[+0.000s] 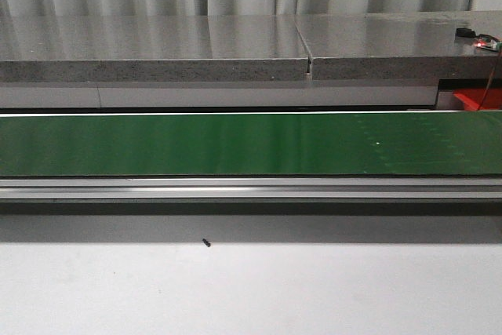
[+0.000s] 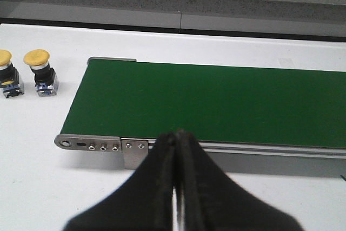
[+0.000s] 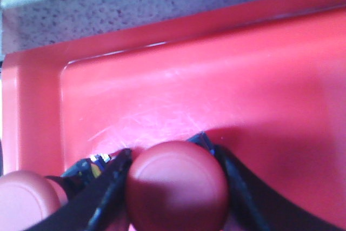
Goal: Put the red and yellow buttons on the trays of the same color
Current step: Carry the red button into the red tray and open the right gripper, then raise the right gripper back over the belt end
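Observation:
The red button's base is at the bottom of the red tray in the right wrist view, so it is time to open my right gripper.
In the right wrist view my right gripper [image 3: 168, 151] is shut on a red button [image 3: 177, 187], its dome cap held between the two black fingers just above the floor of the red tray [image 3: 216, 79]. A second red button [image 3: 24, 201] sits in the tray beside it. In the left wrist view my left gripper [image 2: 177, 136] is shut and empty, hovering at the near edge of the green conveyor belt [image 2: 216, 101]. Two yellow buttons [image 2: 39, 71] [image 2: 6, 73] stand upright on the white table off the belt's end. The yellow tray is out of view. Neither gripper shows in the front view.
The green belt [image 1: 251, 143] spans the front view, with an aluminium rail [image 1: 251, 187] along its near side and a grey stone ledge [image 1: 235, 45] behind. A corner of the red tray [image 1: 474, 100] peeks out at the far right. A small black speck [image 1: 205, 243] lies on the white table.

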You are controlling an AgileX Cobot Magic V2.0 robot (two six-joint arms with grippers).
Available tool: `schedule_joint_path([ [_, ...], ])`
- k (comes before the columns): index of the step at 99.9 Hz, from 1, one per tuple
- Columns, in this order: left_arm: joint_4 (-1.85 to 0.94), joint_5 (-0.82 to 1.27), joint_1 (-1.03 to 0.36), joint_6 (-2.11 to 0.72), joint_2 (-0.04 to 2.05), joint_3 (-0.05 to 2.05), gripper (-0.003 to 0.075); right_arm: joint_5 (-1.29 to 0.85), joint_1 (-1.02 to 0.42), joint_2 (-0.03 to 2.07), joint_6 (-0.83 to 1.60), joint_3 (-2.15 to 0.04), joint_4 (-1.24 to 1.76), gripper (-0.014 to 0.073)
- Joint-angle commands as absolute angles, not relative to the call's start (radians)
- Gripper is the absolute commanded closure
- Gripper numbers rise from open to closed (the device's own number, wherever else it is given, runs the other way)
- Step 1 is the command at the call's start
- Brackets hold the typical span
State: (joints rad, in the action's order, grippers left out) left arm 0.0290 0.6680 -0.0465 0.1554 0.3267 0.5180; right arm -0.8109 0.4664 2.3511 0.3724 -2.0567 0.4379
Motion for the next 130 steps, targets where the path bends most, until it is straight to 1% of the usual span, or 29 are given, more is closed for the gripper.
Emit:
schedule_joint_path([
  [1,0.023,0.590,-0.054,0.157,0.335,0.544,0.0741,-0.789,0.471,2.291,0.375,-2.092,0.466,0.0492],
  [6,0.023,0.590,-0.054,0.157,0.335,0.544,0.0741,-0.792,0.471,2.291,0.375,-2.092,0.466,0.0478],
  [11,0.023,0.590,-0.054,0.157,0.335,0.544,0.0741,-0.793,0.471,2.291,0.375,-2.092,0.466,0.0435],
  [18,0.023,0.590,-0.054,0.157,0.335,0.544,0.0741,-0.793,0.471,2.291,0.375,-2.094,0.466,0.0333],
  [23,0.023,0.590,-0.054,0.157,0.335,0.544,0.0741,-0.798,0.471,2.291,0.375,-2.103,0.466,0.0231],
  [30,0.023,0.590,-0.054,0.157,0.335,0.544,0.0741,-0.801,0.471,2.290,0.375,-2.112,0.466,0.0118],
  [35,0.023,0.590,-0.054,0.157,0.335,0.544,0.0741,-0.813,0.471,2.290,0.375,-2.129,0.466,0.0065],
  [38,0.023,0.590,-0.054,0.157,0.335,0.544,0.0741,-0.822,0.471,2.290,0.375,-2.143,0.466,0.0048],
  [57,0.023,0.590,-0.054,0.157,0.335,0.544,0.0741,-0.889,0.471,2.270,0.375,-2.222,0.466,0.0041],
  [94,0.023,0.590,-0.054,0.157,0.335,0.544,0.0741,-0.921,0.454,2.108,0.375,-2.224,0.468,0.0043],
  [113,0.023,0.590,-0.054,0.157,0.335,0.544,0.0741,-0.932,0.394,2.001,0.375,-2.197,0.468,0.0044],
  [130,0.023,0.590,-0.054,0.157,0.335,0.544,0.0741,-0.928,0.293,1.893,0.397,-2.140,0.467,0.0055],
])
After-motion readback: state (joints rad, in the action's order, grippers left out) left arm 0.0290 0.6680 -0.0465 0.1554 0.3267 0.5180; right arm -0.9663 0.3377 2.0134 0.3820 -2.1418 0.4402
